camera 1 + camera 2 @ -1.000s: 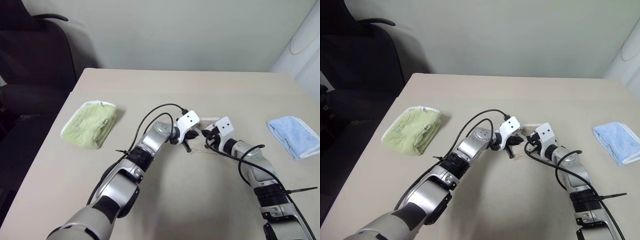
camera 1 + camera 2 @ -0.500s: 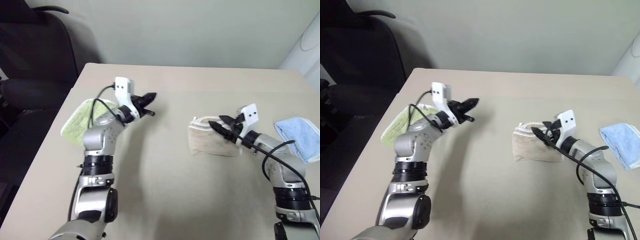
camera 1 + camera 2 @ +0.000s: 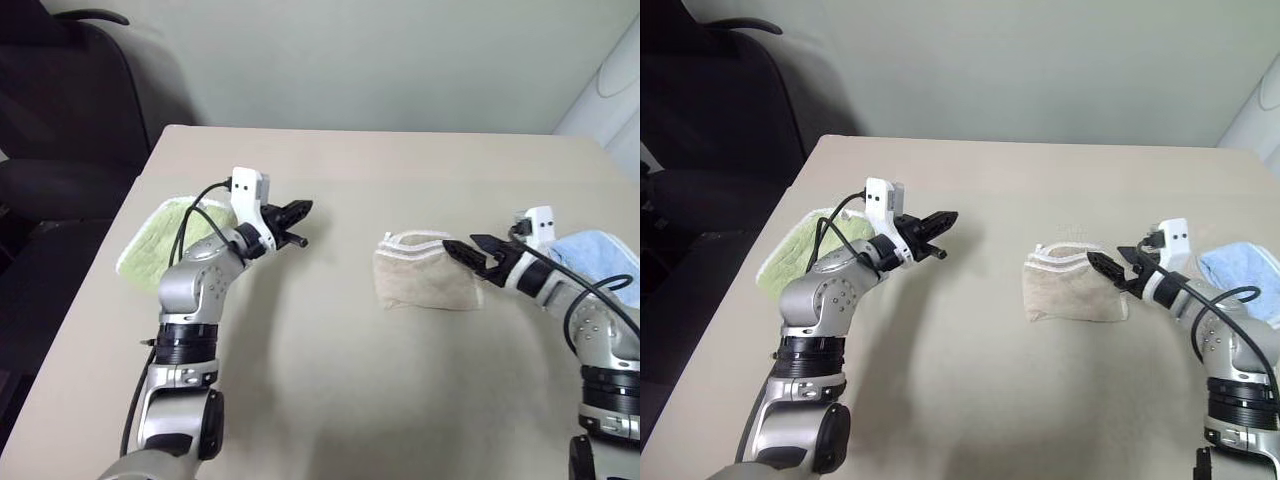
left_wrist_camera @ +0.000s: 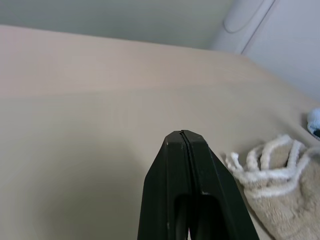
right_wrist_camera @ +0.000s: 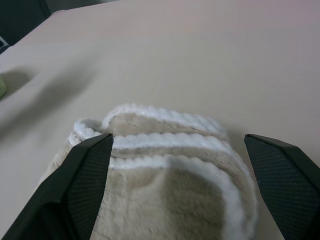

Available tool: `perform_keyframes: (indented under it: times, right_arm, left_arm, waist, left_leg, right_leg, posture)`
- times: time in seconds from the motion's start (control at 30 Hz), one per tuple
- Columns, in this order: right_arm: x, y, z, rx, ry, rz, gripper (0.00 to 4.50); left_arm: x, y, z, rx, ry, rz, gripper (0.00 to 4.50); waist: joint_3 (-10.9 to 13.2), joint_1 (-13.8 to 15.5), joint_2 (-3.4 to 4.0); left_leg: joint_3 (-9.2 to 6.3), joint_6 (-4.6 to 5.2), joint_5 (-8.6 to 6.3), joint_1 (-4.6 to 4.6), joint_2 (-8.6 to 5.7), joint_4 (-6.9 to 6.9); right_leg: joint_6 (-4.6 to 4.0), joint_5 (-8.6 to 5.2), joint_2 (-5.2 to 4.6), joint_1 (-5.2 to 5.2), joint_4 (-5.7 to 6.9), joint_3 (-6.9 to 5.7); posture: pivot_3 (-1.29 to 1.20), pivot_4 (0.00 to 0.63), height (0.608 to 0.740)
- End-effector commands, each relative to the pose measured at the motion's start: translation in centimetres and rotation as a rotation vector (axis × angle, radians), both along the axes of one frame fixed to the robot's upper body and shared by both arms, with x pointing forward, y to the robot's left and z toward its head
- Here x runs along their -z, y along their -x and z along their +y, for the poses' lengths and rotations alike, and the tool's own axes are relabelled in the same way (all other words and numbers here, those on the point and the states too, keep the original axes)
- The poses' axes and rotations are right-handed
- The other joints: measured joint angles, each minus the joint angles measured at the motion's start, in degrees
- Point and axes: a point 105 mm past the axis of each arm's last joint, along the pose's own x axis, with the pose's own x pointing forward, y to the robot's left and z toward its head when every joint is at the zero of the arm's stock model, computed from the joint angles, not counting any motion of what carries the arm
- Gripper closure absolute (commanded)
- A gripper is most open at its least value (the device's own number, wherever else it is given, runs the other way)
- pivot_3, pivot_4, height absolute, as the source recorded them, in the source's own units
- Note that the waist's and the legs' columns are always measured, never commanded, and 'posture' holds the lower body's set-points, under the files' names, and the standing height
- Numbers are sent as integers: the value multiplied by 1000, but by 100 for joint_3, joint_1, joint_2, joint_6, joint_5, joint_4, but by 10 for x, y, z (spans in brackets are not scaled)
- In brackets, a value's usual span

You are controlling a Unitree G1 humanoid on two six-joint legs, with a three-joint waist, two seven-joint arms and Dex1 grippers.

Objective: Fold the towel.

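Observation:
The folded beige towel needs to move onto the blue one. My right gripper should grab the beige towel next by its white-trimmed edge (image 3: 434, 243) (image 5: 175, 162).
The towel (image 3: 425, 278), beige with white stitched edging, lies folded in a small bundle on the table's middle. My right gripper (image 3: 460, 241) hovers just off the towel's right end, pointing at it, open with nothing between its fingers (image 5: 85, 185). The right wrist view looks straight onto the towel (image 5: 165, 190) and its layered white edges. My left gripper (image 3: 305, 207) is raised well to the left of the towel, pointing toward it, shut and empty. Its closed tip (image 4: 183, 134) shows in the left wrist view, with the towel (image 4: 272, 190) off to the side.
A folded light green towel (image 3: 150, 245) lies near the table's left edge, partly behind my left arm. A light blue towel (image 3: 600, 255) lies at the right edge behind my right arm. A black chair (image 3: 60, 100) stands beyond the far left corner.
Both grippers have drawn away from the towel: the left swung up and to the left, staying shut, and the right opened, let go and backed off to the right. The towel lies folded.

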Motion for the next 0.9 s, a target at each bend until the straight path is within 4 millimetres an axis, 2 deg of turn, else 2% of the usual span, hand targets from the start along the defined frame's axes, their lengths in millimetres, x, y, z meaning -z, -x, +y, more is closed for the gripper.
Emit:
perform_keyframes:
  times: [0.03, 0.3, 0.53, 0.67, 0.9]
  right_arm:
    - [8, 5, -1, -42, -6, 50, 35]
    - [43, 7, 16, -130, -14, 170, 35]
    - [47, -2, 48, -221, -38, 158, 35]
    - [43, -5, 57, -236, -78, 150, 866]
    - [35, 1, 49, -218, -136, 140, 3381]
  left_arm:
    - [-16, 10, 0, 32, -10, -62, 4500]
    - [-9, 19, 8, 23, -37, -43, 4500]
    - [-5, 22, 6, 23, -40, -28, 4500]
    - [-4, 24, 3, 27, -42, -23, 4500]
    - [2, 26, 4, 17, -38, -6, 4500]
  waist:
    - [0, -8, 0]
    - [0, -39, 0]
    - [0, -128, 0]
    - [0, -198, 0]
    - [0, -178, 0]
  left_leg:
    - [0, 0, 0, 0, 0, 0]
    - [0, 16, -6, 7, 0, 2]
    - [-3, 46, -15, 35, 4, 1]
    - [-3, 41, -7, 47, 11, -2]
    - [-10, 37, 3, 47, 12, -3]
  right_leg:
    - [0, 0, 0, 1, 0, 0]
    - [0, 2, 1, 4, 6, -2]
    - [-12, 11, 8, 22, 12, -5]
    - [-22, 21, 21, 24, 24, -5]
    - [-34, 16, 22, 23, 36, -2]
  posture:
    - [0, 150, 735]
    - [0, 150, 735]
    - [0, 150, 735]
    - [0, 150, 735]
    - [0, 150, 735]
